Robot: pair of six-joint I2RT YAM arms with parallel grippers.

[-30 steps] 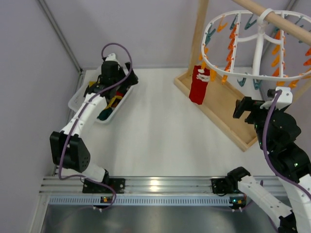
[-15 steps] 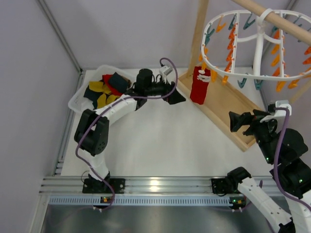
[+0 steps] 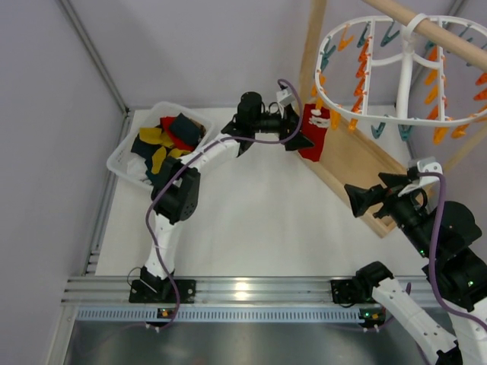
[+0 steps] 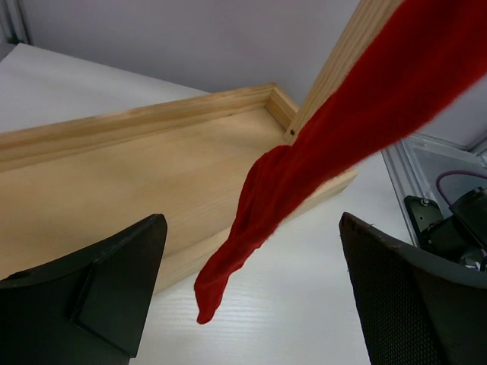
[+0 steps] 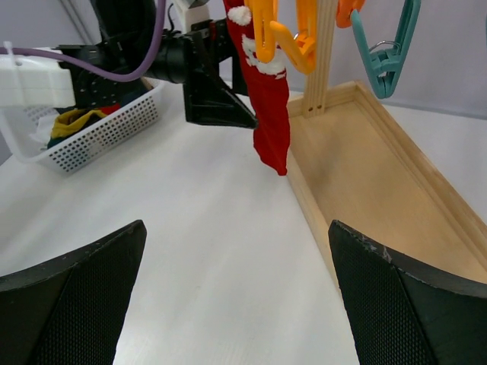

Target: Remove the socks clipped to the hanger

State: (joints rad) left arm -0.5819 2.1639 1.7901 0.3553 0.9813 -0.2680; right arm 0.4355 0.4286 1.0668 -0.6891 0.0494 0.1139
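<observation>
My left gripper grabs the red sock by its hanging toe [image 4: 249,226] next, so the orange clip stays free for my right gripper to open.
A red sock [image 3: 313,135] with a white mark hangs from an orange clip [image 5: 268,30] at the left rim of the white oval hanger [image 3: 403,68]. It also shows in the left wrist view [image 4: 304,160] and in the right wrist view [image 5: 268,106]. My left gripper [image 3: 297,133] is open right beside the sock's left side, with the sock's toe between its spread fingers [image 4: 99,296]. My right gripper [image 3: 365,199] is open and empty over the table, lower right of the sock.
A white basket [image 3: 122,158] at the back left holds several yellow, navy and red socks. The wooden stand's tray [image 3: 358,175] lies under the hanger, its post [image 3: 313,46] behind the sock. Teal and orange clips [image 3: 359,72] dangle empty.
My left arm has swung from the basket across to the right up to the red sock. My right gripper has moved slightly left and toward the front.
</observation>
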